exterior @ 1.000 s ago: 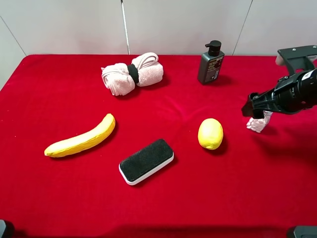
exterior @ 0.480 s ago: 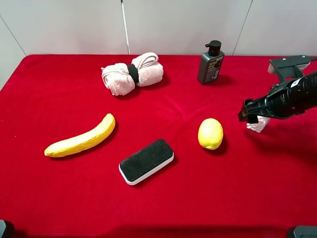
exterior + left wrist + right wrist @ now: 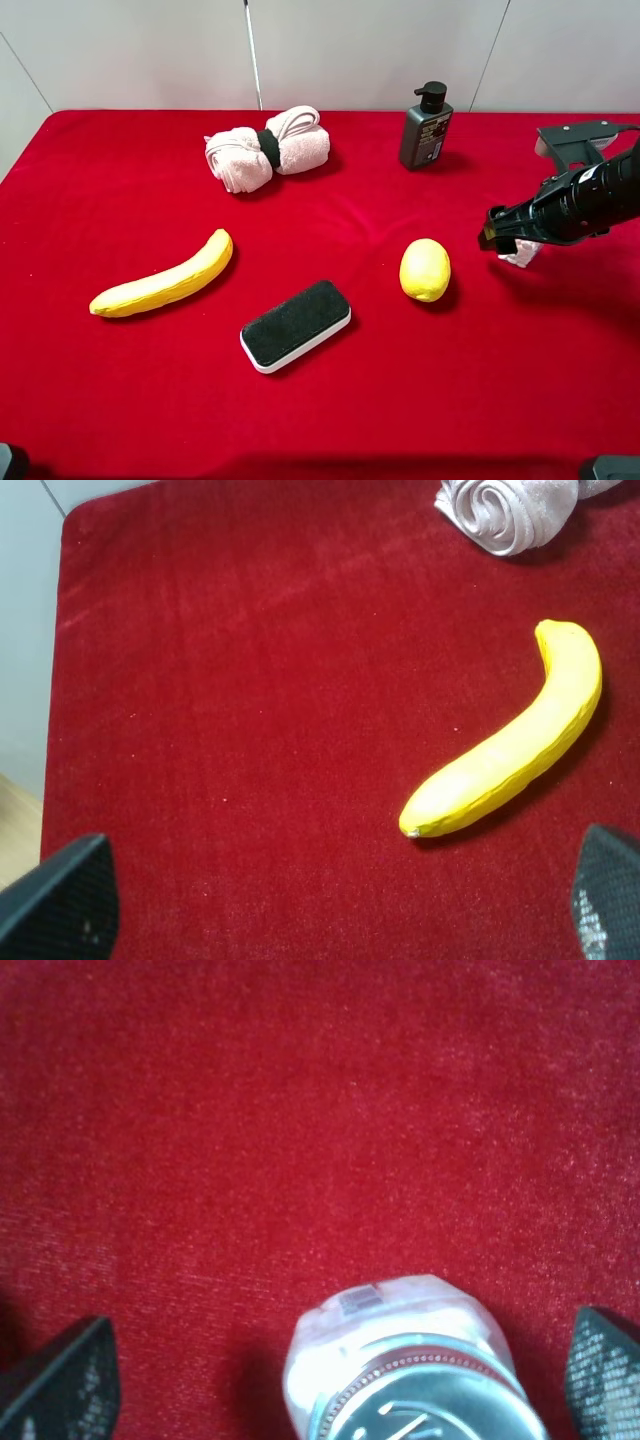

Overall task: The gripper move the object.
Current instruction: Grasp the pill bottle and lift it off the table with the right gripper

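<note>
The clear bottle (image 3: 521, 254) is beside my right gripper's fingers, which reach down low over the red cloth. It is time for my right gripper to close on the bottle.
The small clear bottle (image 3: 521, 254) with a silver screw cap and whitish-pink pellets stands on the red cloth, right of the lemon (image 3: 425, 269). My black right gripper (image 3: 505, 238) is directly over it and hides most of it. In the right wrist view the bottle (image 3: 400, 1335) sits between the two wide-apart fingertips (image 3: 62, 1380). They do not touch it, so the right gripper (image 3: 335, 1375) is open. My left gripper (image 3: 335, 895) is open and empty over the cloth near the banana (image 3: 515, 745); it is out of the high view.
A dark pump bottle (image 3: 426, 127) stands at the back right. A rolled pink towel (image 3: 267, 148) lies at the back middle. A banana (image 3: 165, 280) and a black-topped eraser block (image 3: 296, 325) lie in front. The red cloth (image 3: 120, 180) covers the table.
My right arm has moved a little left and down, bringing its fingers lower around the small bottle. The bottle has stayed in place.
</note>
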Robot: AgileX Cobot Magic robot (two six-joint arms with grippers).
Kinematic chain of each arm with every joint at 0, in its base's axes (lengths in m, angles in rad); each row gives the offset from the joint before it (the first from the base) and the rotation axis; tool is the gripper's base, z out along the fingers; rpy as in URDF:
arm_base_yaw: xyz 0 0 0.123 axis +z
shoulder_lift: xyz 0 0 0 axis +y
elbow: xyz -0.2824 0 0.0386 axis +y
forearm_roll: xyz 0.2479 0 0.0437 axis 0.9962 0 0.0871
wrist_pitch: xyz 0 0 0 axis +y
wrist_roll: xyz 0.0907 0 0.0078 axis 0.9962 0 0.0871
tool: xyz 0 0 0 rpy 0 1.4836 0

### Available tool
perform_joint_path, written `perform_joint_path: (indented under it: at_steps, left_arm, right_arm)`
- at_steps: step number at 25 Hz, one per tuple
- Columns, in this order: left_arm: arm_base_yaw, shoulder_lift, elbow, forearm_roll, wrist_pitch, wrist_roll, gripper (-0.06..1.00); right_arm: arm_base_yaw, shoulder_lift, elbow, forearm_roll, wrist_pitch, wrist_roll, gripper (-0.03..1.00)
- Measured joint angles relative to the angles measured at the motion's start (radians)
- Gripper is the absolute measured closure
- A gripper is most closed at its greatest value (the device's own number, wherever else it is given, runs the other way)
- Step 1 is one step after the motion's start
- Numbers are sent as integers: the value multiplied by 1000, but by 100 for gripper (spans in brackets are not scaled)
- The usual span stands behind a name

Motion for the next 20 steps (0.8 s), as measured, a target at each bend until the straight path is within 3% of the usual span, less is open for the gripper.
perform_joint_path:
  at_steps: [12,15,20]
  left_arm:
    - [0,0,0,0,0,0,7]
    - [0,0,0,0,0,0,7]
    - [0,0,0,0,0,0,7]
  right_arm:
    - [0,0,0,0,3,0,28]
    - [0,0,0,0,4,0,37]
    - [0,0,0,0,4,0,60]
